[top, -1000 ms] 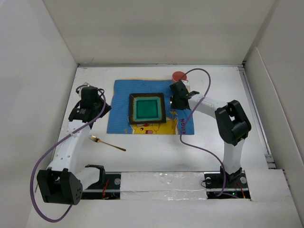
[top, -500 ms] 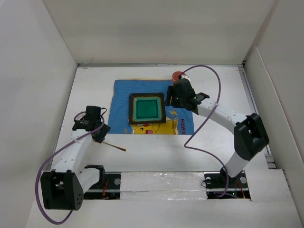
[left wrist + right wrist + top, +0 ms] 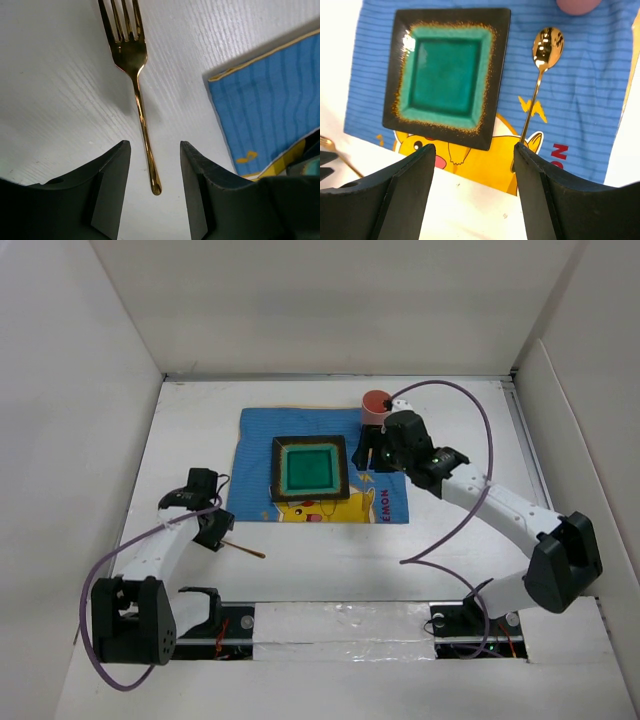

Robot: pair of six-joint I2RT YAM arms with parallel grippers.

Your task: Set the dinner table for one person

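It isn't time to close yet: my left gripper's fingers are above the handle [image 3: 246, 550] [image 3: 149, 159] of the fork. My left gripper needs to go down first, then close on the handle.
A gold fork [image 3: 134, 65] lies on the white dinner table [image 3: 320, 565], left of the blue cartoon mat [image 3: 256, 450]. My left gripper [image 3: 155, 187] stands open low over the fork, its handle end between the fingers without touching them. In the top view only the fork's handle [image 3: 246, 550] shows beside the left gripper [image 3: 210, 530]. A square green plate [image 3: 447, 75] with a dark rim sits on the mat, and a gold spoon [image 3: 540, 85] lies to its right. My right gripper [image 3: 474, 152] hangs open and empty above the mat's right part, next to the plate [image 3: 311, 468].
A red cup [image 3: 377, 403] stands at the mat's far right corner, just behind the right gripper [image 3: 370, 455]. White walls close the table on the left, back and right. Purple cables loop off both arms.
My left gripper came forward from beside the mat's left edge down to the fork and opened. The right jaws opened wide and that arm's elbow swung out to the right.
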